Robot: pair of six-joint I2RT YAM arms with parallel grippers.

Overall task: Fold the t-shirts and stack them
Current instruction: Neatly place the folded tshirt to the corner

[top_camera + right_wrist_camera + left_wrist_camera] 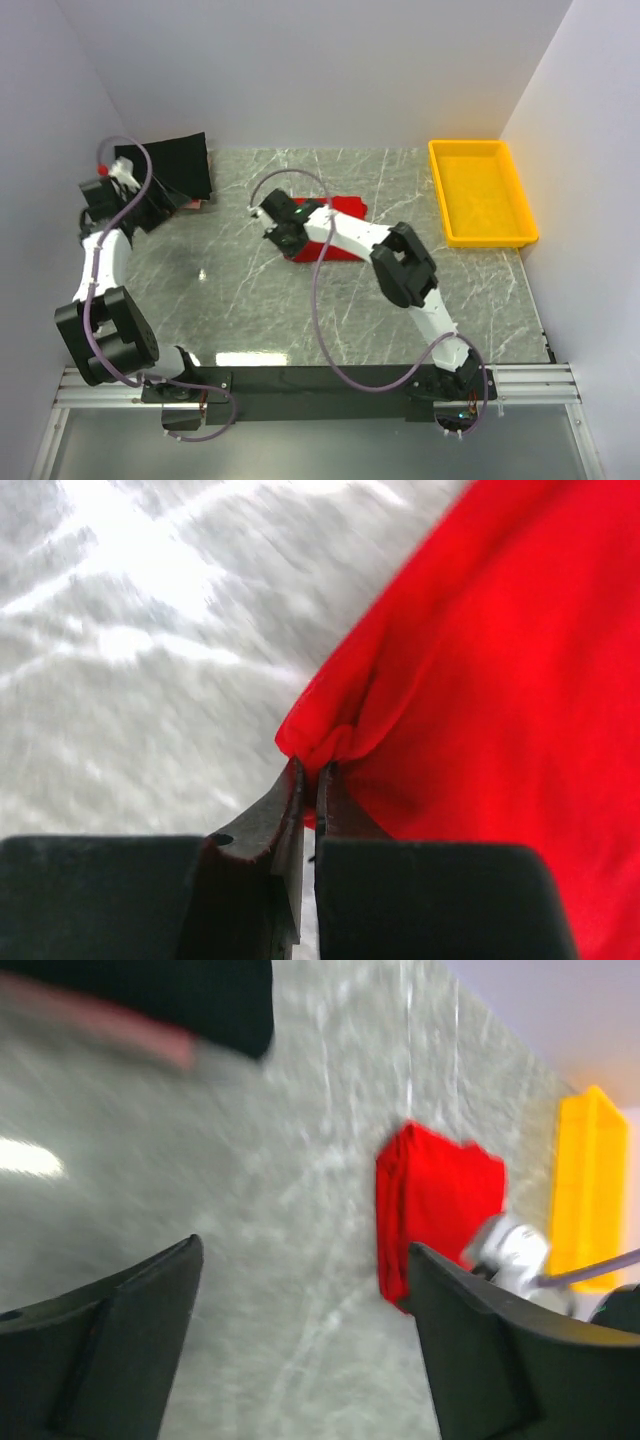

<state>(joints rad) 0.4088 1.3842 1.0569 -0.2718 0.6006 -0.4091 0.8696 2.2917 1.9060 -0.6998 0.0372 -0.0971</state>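
Note:
My left gripper should next grab the red t-shirt by its edge that faces the black t-shirt. Then it can stack the red t-shirt there, still folded.
The red t-shirt (338,222) lies folded in the middle of the table. It also shows in the left wrist view (440,1200) and covers the right half of the right wrist view (500,680). My right gripper (281,236) is shut on the shirt's left corner; the cloth bunches between the jaws (312,772). The black t-shirt (170,165) lies at the back left, over a sliver of the pale pink t-shirt (196,203). My left gripper (160,203) hovers at the black shirt's front edge, open and empty (305,1250), over bare table.
A yellow plastic tray (480,190) stands at the back right, also in the left wrist view (590,1190). White walls close in the table on three sides. Grey marble table (250,300) in front of the shirts.

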